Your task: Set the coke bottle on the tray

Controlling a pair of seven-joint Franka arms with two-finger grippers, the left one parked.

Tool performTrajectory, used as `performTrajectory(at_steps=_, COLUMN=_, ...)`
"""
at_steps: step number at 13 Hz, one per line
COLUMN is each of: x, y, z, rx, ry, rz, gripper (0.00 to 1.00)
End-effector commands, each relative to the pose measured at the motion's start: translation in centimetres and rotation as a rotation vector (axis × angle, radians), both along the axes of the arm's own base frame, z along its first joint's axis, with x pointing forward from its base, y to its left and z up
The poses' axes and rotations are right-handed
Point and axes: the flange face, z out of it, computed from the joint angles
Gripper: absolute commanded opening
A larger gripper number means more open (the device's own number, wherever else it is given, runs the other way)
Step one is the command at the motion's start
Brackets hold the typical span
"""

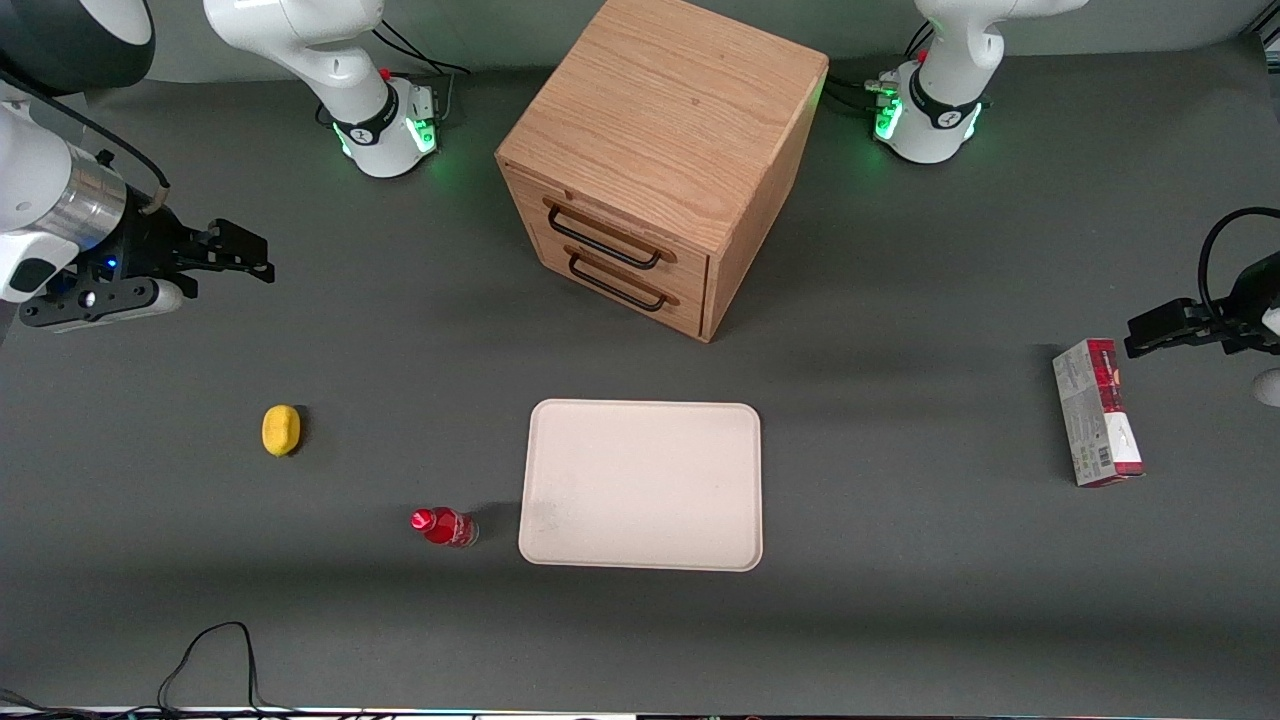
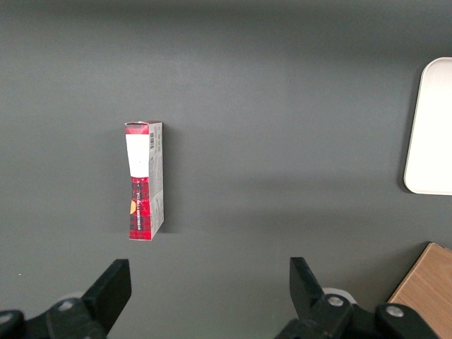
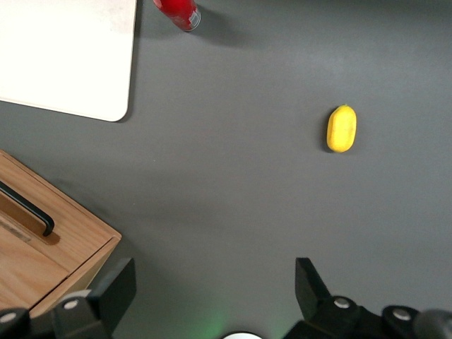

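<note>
The coke bottle should go on the tray (image 1: 642, 485), so I should first grab it by its red cap (image 1: 422, 520) with my right gripper next.
The coke bottle (image 1: 444, 526) is small and red with a red cap. It stands upright on the dark table, just beside the tray's edge on the working arm's side, near the front camera. Part of it shows in the right wrist view (image 3: 178, 13). The cream tray (image 1: 642, 485) lies flat in front of the wooden cabinet; its corner shows in the right wrist view (image 3: 63, 56). My right gripper (image 1: 235, 255) hangs open and empty above the table at the working arm's end, well away from the bottle and farther from the camera. Its open fingers (image 3: 116, 286) frame bare table.
A yellow lemon-like object (image 1: 281, 430) lies between the gripper and the bottle. A wooden two-drawer cabinet (image 1: 660, 160) stands mid-table, farther from the camera than the tray. A red-and-grey carton (image 1: 1097, 412) lies toward the parked arm's end. A black cable (image 1: 210, 660) loops at the table's front edge.
</note>
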Motion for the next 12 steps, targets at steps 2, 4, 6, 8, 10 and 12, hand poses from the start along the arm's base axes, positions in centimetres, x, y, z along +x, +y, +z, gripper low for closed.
performTrajectory(at_steps=2, x=0.5, y=-0.5, z=0.1, rx=-0.024, ry=0.012, rz=-0.010, gripper=1.00)
performTrajectory(at_steps=4, x=0.4, y=-0.5, z=0.1, rx=-0.024, ry=0.022, rz=0.003, gripper=1.00)
performTrajectory(at_steps=6, x=0.2, y=-0.4, z=0.3, rx=-0.031, ry=0.036, rz=-0.005, gripper=1.00)
performTrajectory(at_steps=8, x=-0.1, y=-0.5, z=0.5, rx=-0.033, ry=0.054, rz=-0.007, gripper=1.00)
performTrajectory(at_steps=10, x=0.4, y=0.4, z=1.5, rx=-0.029, ry=0.043, rz=-0.004, gripper=1.00)
performTrajectory(at_steps=12, x=4.7, y=3.1, z=0.8, rx=-0.049, ry=0.048, rz=-0.013, gripper=1.00)
